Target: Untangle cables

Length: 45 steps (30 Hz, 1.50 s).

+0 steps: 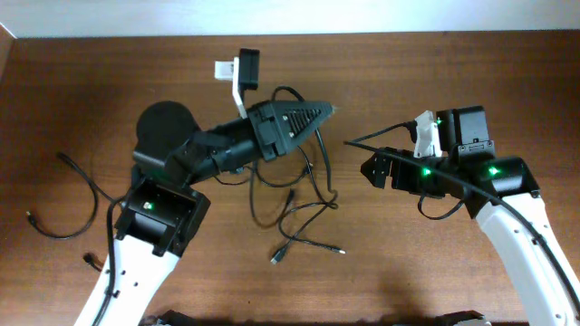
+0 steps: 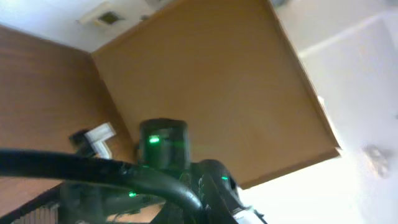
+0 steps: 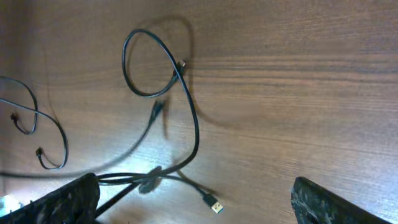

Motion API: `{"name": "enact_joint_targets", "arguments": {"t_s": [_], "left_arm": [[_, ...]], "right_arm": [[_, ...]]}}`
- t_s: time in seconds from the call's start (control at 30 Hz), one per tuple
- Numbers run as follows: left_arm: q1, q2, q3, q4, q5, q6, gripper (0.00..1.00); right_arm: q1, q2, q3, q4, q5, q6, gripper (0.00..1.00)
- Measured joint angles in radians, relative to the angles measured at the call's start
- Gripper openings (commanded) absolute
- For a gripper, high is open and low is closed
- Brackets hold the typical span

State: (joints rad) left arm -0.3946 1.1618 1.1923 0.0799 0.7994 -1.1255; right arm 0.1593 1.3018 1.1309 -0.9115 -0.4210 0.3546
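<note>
I will next use my right gripper to grab a tangled piece of cable (image 1: 316,244) (image 3: 191,184) behind its plug, apart from the left gripper's loop, and pull the cables apart.
A tangle of thin black cables (image 1: 299,204) lies at the table's centre, with loose plug ends towards the front. My left gripper (image 1: 328,110) hovers above it, turned on its side. Its fingers meet in a point and a cable loop (image 1: 290,91) rises around them. The left wrist view shows the table and my right arm (image 2: 163,146), with the jaw tips closed on a black cable. My right gripper (image 1: 370,168) sits right of the tangle. In the right wrist view it (image 3: 193,190) is wide open, with cable strands (image 3: 196,130) and a USB plug (image 3: 215,206) between the fingers.
A separate black cable (image 1: 68,204) curls at the far left, also in the right wrist view (image 3: 59,134). A small plug (image 1: 91,260) lies near the left arm's base. The table's back edge (image 1: 381,36) meets a pale wall.
</note>
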Motion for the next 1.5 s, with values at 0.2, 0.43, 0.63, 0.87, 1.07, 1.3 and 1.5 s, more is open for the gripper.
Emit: {"name": "enact_joint_targets", "arguments": {"t_s": [0.2, 0.43, 0.63, 0.87, 1.07, 1.3, 1.5], "left_arm": [[-0.005, -0.002, -0.011, 0.702, 0.043, -0.225, 0.0], [0.088, -0.004, -0.011, 0.747, -0.066, -0.294, 0.0], [0.317, -0.005, -0.008, 0.606, -0.007, -0.298, 0.0], [0.395, -0.002, -0.008, 0.573, 0.059, -0.282, 0.0], [0.398, -0.002, -0.008, 0.57, 0.042, -0.259, 0.0], [0.429, -0.002, -0.007, 0.507, 0.047, -0.172, 0.0], [0.496, -0.002, -0.007, 0.507, 0.257, -0.154, 0.0]], "right_arm": [[0.0, -0.002, -0.001, 0.0, 0.005, -0.023, 0.98], [0.0, -0.002, -0.001, -0.093, -0.036, -0.564, 0.99], [0.0, 0.161, -0.034, -0.035, -0.294, -1.006, 0.99], [0.0, 0.438, -0.035, 0.042, -0.542, -1.22, 1.0], [0.14, 0.461, -0.037, 0.118, -0.581, -1.324, 0.48], [0.126, 0.461, -0.038, 0.142, -0.398, -1.115, 0.04], [-0.243, 0.318, -0.008, 0.051, -0.351, -0.695, 0.04]]}}
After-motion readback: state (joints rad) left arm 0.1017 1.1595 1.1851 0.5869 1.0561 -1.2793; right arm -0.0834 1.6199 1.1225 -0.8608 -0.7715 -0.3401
